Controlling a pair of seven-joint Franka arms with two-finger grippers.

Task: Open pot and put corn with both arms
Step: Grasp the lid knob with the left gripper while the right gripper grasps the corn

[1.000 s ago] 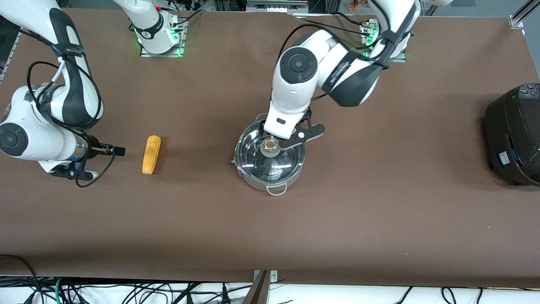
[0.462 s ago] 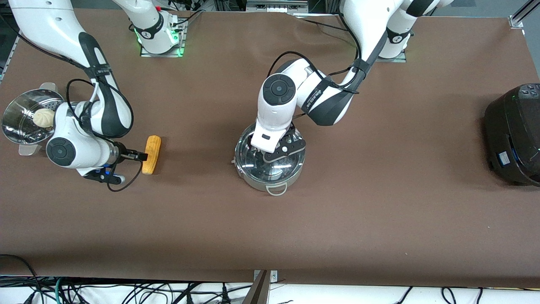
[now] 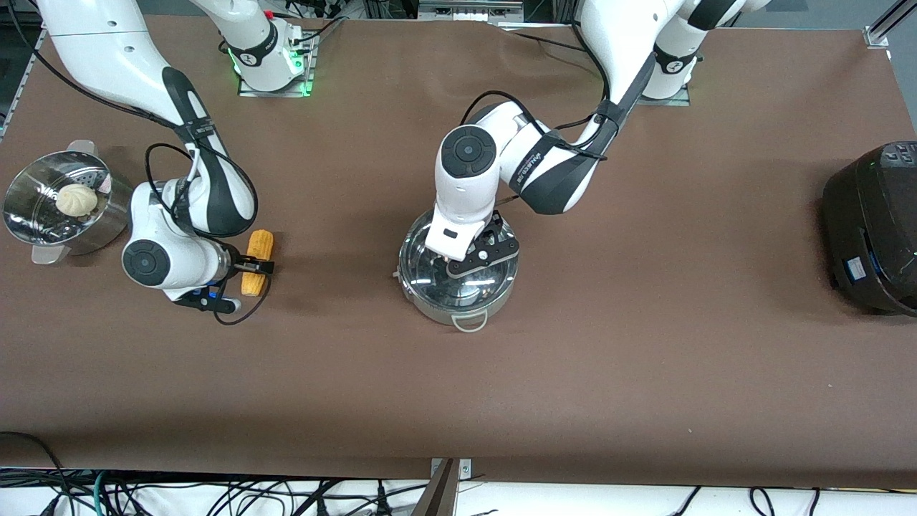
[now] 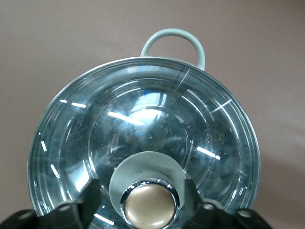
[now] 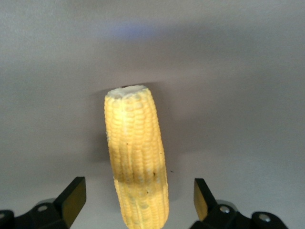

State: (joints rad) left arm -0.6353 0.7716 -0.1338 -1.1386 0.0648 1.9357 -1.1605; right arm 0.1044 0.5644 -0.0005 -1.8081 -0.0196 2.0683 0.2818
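Note:
The robot's right gripper will put the yellow corn cob into the steel pot, so next it will grab the cob by its middle.
The steel pot stands mid-table with its glass lid on. My left gripper is low over the lid, open, with a finger on each side of the tan knob; I see no grip on it. In the left wrist view the lid and one wire loop handle show. The yellow corn lies on the table toward the right arm's end. My right gripper is open across its middle. In the right wrist view the corn lies between the fingertips with clear gaps.
A steel pot with flat tab handles holds a pale bun at the right arm's end of the table. A large black cooker stands at the left arm's end. Brown table surface surrounds the pot and corn.
My right gripper has moved from beside the corn to astride its middle, uncovering the bun pot. My left gripper has come down over the lid knob.

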